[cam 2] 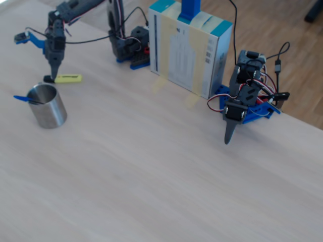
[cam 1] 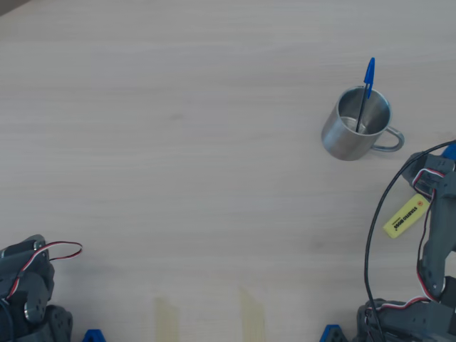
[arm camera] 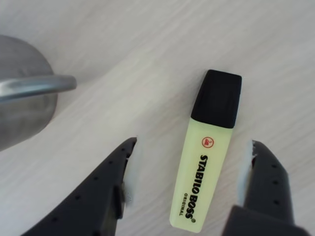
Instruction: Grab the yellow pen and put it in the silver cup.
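My gripper grabs the yellow pen by its labeled body next. Then it stands the pen in the silver cup.
The yellow pen, a chunky highlighter with a black cap, lies flat on the wooden table. In the wrist view my gripper is open, one finger on each side of the pen and neither touching it. From overhead, the pen sticks out from under the arm near the right edge, its cap end hidden. The silver cup stands upright a short way off, handle toward the pen. In the fixed view the gripper points down at the pen, just behind the cup.
A thin blue-capped ballpoint stands in the cup. A second arm sits idle at the table's other side, seen at the overhead view's bottom left. A white and teal box stands between the arm bases.
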Robot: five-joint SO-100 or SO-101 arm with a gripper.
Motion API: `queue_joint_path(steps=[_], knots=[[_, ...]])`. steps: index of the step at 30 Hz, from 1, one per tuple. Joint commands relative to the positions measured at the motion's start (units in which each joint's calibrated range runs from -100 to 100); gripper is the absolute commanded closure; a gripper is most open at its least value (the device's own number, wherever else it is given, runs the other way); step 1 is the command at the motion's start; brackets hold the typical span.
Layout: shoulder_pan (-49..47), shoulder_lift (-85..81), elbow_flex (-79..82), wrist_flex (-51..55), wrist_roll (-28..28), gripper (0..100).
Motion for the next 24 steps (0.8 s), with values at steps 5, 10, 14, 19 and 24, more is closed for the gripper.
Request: queue_joint_path(steps=[5, 10, 14, 19, 24], knots=[[0.62, 3.29, -0.23, -0.36, -0.12, 70], [1.49, 5.29, -0.14, -0.36, 0.24, 70], [2.45, 6.28, 2.67, -3.54, 0.29, 70], [2.45, 6.37, 8.84, -10.74, 0.08, 70], [2.37, 6.37, 9.84, -12.20, 0.08, 70]])
